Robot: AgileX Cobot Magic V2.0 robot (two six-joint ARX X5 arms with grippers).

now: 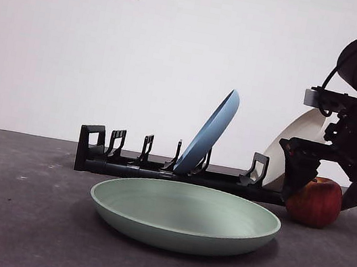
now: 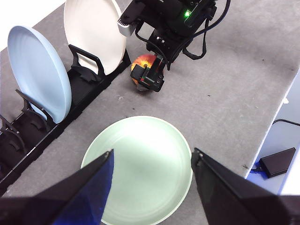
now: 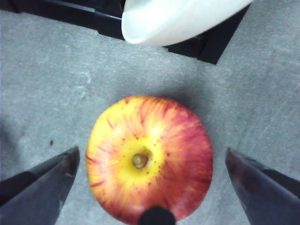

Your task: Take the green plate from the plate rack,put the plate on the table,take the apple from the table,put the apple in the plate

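The apple [image 1: 318,201] needs to go in the green plate [image 1: 184,215]. My right gripper will grab the apple by its round sides next.
The green plate [image 1: 184,215] lies flat on the table [image 1: 14,216] in front of the plate rack [image 1: 159,168]; it also shows in the left wrist view [image 2: 140,168]. The apple [image 1: 318,201] sits on the table at the rack's right end. My right gripper [image 1: 327,179] is open, its jaws standing on either side of the apple [image 3: 150,157] without touching it. From above in the left wrist view, the right gripper [image 2: 151,75] hangs over the apple [image 2: 142,62]. My left gripper [image 2: 152,161] is open and empty, high above the green plate.
A blue plate [image 1: 209,132] leans in the rack's middle slots. A beige plate [image 1: 297,143] stands at the rack's right end, just behind the apple. The table's edge [image 2: 276,122] and a black box with a cable [image 2: 278,161] lie beyond it.
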